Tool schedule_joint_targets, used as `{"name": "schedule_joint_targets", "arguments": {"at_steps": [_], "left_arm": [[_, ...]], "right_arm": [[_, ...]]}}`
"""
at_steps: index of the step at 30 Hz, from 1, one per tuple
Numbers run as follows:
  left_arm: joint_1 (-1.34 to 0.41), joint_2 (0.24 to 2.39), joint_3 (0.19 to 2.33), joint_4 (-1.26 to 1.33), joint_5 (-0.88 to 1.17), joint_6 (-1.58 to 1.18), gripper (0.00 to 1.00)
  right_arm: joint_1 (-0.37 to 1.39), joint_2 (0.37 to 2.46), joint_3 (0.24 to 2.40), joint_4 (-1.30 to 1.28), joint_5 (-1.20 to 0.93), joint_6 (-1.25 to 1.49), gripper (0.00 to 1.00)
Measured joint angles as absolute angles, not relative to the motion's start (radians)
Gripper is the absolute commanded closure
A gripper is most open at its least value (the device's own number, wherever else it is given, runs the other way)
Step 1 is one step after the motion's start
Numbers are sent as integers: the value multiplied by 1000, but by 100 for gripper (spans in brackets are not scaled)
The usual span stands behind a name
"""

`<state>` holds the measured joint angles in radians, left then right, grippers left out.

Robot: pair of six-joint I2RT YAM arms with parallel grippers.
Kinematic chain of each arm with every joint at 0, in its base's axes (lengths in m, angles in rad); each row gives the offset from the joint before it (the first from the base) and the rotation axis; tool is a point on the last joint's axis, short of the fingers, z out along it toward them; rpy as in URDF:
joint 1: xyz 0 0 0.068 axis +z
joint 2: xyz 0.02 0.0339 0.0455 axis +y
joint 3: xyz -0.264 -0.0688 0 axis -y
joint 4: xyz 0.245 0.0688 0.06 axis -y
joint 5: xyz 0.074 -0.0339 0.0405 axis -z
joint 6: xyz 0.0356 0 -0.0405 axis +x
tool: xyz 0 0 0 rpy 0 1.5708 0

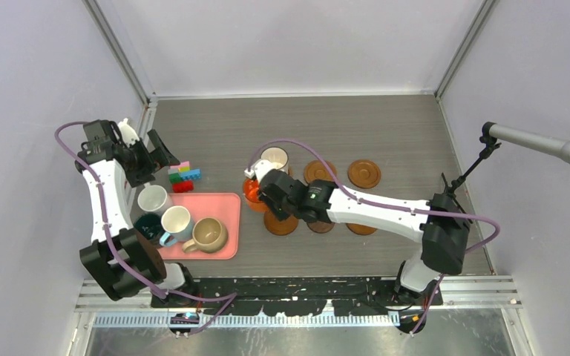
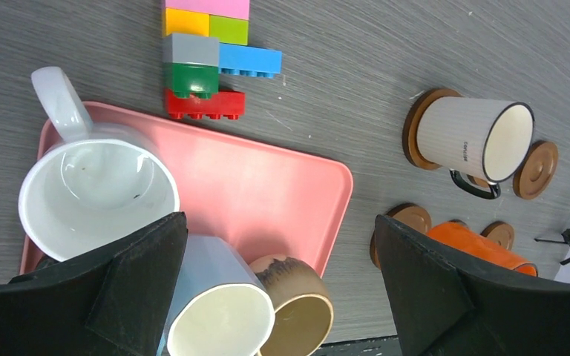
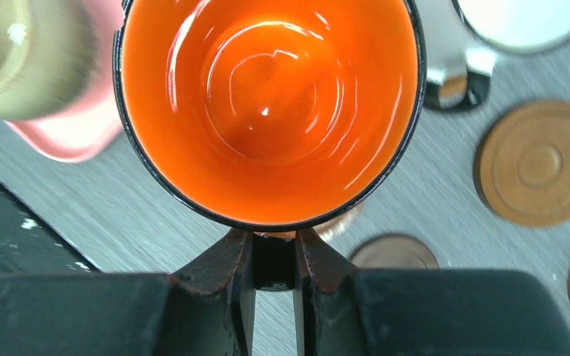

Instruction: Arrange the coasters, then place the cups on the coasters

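The orange cup (image 1: 251,192) is off-centre and still too high to let go; my right gripper should first lower it about 7 cm and move it about 4 cm to the right, toward the coaster's centre.
My right gripper (image 1: 254,185) (image 3: 274,259) is shut on the black handle of the orange cup (image 1: 251,192) (image 3: 267,104), which stands upright over the edge of a coaster (image 3: 344,219). Whether it rests on that coaster I cannot tell. A white cup (image 1: 273,159) (image 2: 475,137) sits on a coaster just behind it. More bare coasters (image 1: 319,172) (image 1: 364,173) (image 1: 280,223) lie to the right. On the pink tray (image 1: 226,204) are a white cup (image 1: 152,199), a dark green cup (image 1: 147,226), a light blue cup (image 1: 177,222) and a tan cup (image 1: 208,235). My left gripper (image 1: 152,152) (image 2: 278,297) hangs open above the tray's far left, holding nothing.
Colourful toy blocks (image 1: 184,176) (image 2: 208,59) sit just behind the tray. A microphone on a small black stand (image 1: 482,152) reaches in at the right edge. Walls close off the table at the left, back and right.
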<state>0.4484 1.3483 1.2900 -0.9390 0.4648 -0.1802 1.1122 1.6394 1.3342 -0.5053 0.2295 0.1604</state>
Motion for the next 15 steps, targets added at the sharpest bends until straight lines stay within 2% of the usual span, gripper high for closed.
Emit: {"name": "schedule_joint_targets", "arguments": {"at_steps": [9, 15], "left_arm": [[448, 1352, 1290, -934, 400, -180, 0], [448, 1352, 1290, -934, 366, -179, 0]], "right_arm": [[1112, 1507, 1060, -470, 389, 265, 100], [1113, 1499, 1048, -424, 410, 334, 100]]}}
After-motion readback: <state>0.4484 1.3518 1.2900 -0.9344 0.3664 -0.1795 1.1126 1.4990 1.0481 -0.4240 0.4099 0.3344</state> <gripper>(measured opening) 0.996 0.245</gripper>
